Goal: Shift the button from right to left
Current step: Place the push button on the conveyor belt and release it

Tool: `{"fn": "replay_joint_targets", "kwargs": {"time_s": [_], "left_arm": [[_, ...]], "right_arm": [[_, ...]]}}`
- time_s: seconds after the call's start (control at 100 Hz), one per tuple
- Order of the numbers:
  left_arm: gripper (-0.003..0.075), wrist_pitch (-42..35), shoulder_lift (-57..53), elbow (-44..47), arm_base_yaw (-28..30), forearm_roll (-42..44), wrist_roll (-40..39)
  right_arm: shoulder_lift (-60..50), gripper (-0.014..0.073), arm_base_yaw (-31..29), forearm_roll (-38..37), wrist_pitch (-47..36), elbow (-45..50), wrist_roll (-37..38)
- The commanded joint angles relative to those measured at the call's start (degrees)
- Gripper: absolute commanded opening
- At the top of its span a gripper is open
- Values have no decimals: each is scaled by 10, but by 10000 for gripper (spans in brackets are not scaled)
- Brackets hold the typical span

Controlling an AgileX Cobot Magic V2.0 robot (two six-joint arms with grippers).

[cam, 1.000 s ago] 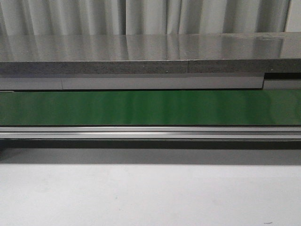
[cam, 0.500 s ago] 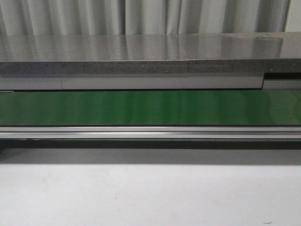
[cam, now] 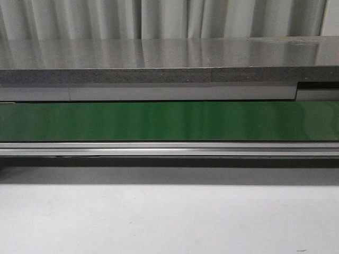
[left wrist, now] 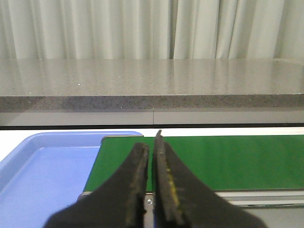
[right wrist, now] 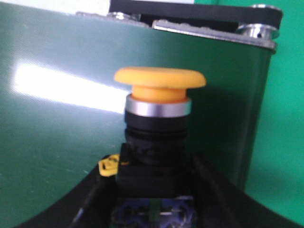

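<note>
The button's black body is over the green belt, so it is now time for my right gripper to open.
The button has a round yellow-orange cap, a silver ring and a black body with blue bits at its base. It shows only in the right wrist view. My right gripper is shut on its black body and holds it lying on its side, close over the green conveyor belt near the belt's metal end. My left gripper is shut and empty, over the other end of the belt, beside a blue tray. Neither gripper nor the button shows in the front view.
The green belt runs across the front view with a metal rail along its near side. A grey stone counter and curtains lie behind it. A white table surface lies in front.
</note>
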Motion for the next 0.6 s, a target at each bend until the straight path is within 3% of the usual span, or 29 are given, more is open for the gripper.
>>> {"fn": "replay_joint_targets", "kwargs": {"time_s": [0.0, 0.12, 0.23, 0.59], "left_arm": [[5, -46, -20, 24, 1, -5, -6], [5, -46, -20, 24, 1, -5, -6], [5, -46, -20, 24, 1, -5, -6], [5, -46, -20, 24, 1, -5, -6]], "right_arm": [[-23, 279, -1, 6, -21, -12, -5], [-23, 411, -1, 6, -19, -12, -4], [-23, 480, -1, 6, -19, -12, -4], [-55, 496, 2, 40, -28, -14, -5]]}}
